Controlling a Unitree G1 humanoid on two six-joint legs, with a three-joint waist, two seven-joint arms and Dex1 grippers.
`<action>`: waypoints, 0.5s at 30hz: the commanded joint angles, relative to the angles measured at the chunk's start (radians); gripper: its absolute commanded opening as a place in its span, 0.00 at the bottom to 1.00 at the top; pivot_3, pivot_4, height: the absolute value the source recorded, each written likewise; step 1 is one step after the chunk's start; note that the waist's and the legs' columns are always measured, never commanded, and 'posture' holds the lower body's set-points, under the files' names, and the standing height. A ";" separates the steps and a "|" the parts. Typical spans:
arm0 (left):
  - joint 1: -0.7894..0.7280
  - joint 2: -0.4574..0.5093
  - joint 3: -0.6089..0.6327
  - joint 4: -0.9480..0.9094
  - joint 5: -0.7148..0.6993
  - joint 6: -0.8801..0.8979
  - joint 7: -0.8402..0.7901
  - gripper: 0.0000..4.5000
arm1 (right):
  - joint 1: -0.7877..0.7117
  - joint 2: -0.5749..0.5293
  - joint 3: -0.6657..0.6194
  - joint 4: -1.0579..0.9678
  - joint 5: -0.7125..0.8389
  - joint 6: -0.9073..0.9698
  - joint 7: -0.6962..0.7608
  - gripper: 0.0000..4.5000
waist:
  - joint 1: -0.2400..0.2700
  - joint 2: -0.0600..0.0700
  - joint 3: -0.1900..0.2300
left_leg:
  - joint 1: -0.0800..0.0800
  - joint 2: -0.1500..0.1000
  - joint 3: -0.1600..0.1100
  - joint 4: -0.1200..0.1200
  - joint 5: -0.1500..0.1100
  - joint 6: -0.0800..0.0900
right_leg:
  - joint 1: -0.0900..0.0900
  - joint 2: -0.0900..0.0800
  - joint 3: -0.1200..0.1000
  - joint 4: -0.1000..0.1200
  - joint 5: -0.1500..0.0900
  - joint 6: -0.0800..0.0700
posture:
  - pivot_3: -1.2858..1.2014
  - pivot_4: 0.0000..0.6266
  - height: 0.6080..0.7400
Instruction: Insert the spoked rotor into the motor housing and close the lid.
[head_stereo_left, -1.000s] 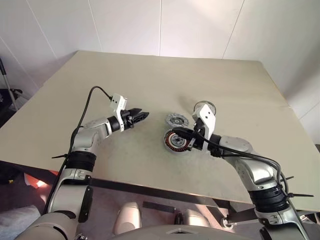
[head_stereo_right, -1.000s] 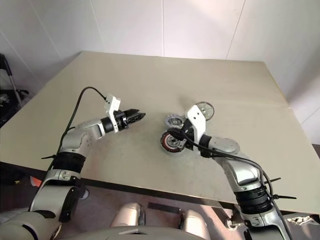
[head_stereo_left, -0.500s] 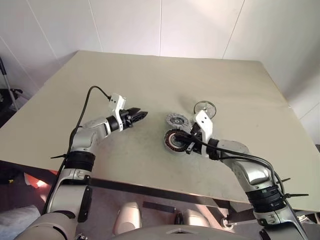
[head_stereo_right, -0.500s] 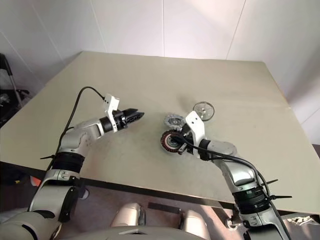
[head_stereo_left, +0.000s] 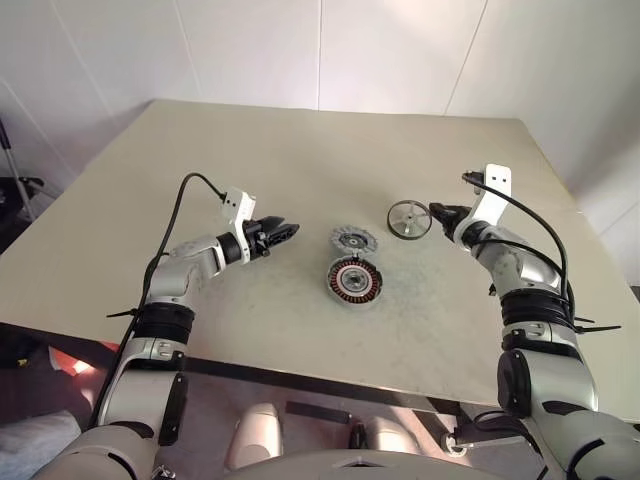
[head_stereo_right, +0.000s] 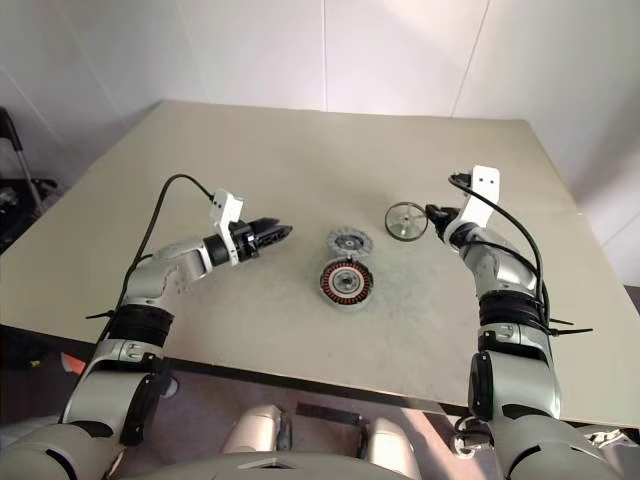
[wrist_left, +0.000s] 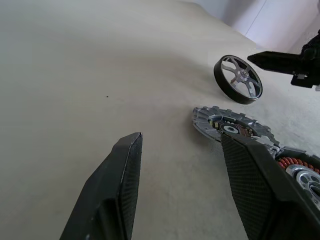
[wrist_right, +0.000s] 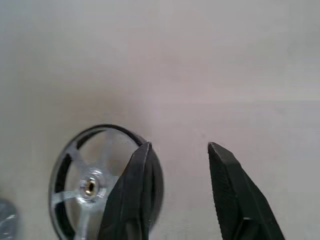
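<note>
It isn't time to close yet: bare table is between my right gripper's fingers in the right wrist view, so they would miss if they closed now. My right gripper should move about 4 cm toward the middle of the rotor and about 1 cm down first.
The spoked rotor (head_stereo_left: 409, 218) rests tilted on its edge on the table at the right, a dark rim with pale spokes. Just to its right hovers my right gripper (head_stereo_left: 440, 212), open, with bare table between its fingers (wrist_right: 225, 185) and the rotor (wrist_right: 95, 185) beside one of them. The motor housing (head_stereo_left: 354, 281), with its ring of copper windings, sits at the table's middle. The grey ribbed lid (head_stereo_left: 353, 240) lies right behind it. My left gripper (head_stereo_left: 283, 230) hangs open and empty to the left of both, pointing toward them; the lid (wrist_left: 230, 127) and the rotor (wrist_left: 238, 79) lie ahead of it.
The beige table (head_stereo_left: 250, 150) stretches wide behind and to the left of the parts. White walls stand behind it. The table's front edge (head_stereo_left: 330, 378) runs close below the housing.
My right arm has swung away from the motor housing, out to the right and farther back, ending beside the rotor, and its fingers have opened. The left arm has stayed still.
</note>
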 joint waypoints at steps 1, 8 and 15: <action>-0.002 0.011 0.010 -0.030 -0.001 -0.017 0.002 0.59 | -0.042 -0.025 0.029 0.015 -0.052 -0.088 0.007 0.44 | -0.001 0.000 0.000 | -0.002 0.000 0.000 0.000 0.000 0.000 | -0.003 0.000 0.000 0.002 0.000 0.000 | 0.52 0.00 1.00; 0.008 0.012 0.010 -0.032 0.001 -0.021 0.007 0.59 | -0.011 -0.021 0.051 -0.053 -0.064 -0.100 0.063 0.44 | 0.001 0.000 0.000 | -0.003 0.001 0.000 0.003 0.001 0.000 | -0.005 0.000 0.000 0.005 -0.001 -0.002 | 0.52 0.00 1.00; 0.015 0.008 0.004 -0.038 0.005 -0.020 0.010 0.59 | 0.045 -0.001 0.086 -0.238 -0.050 -0.104 0.139 0.44 | 0.001 0.000 0.000 | -0.002 0.002 0.000 0.007 0.000 0.001 | -0.002 0.000 0.000 0.005 -0.001 -0.002 | 0.52 0.00 1.00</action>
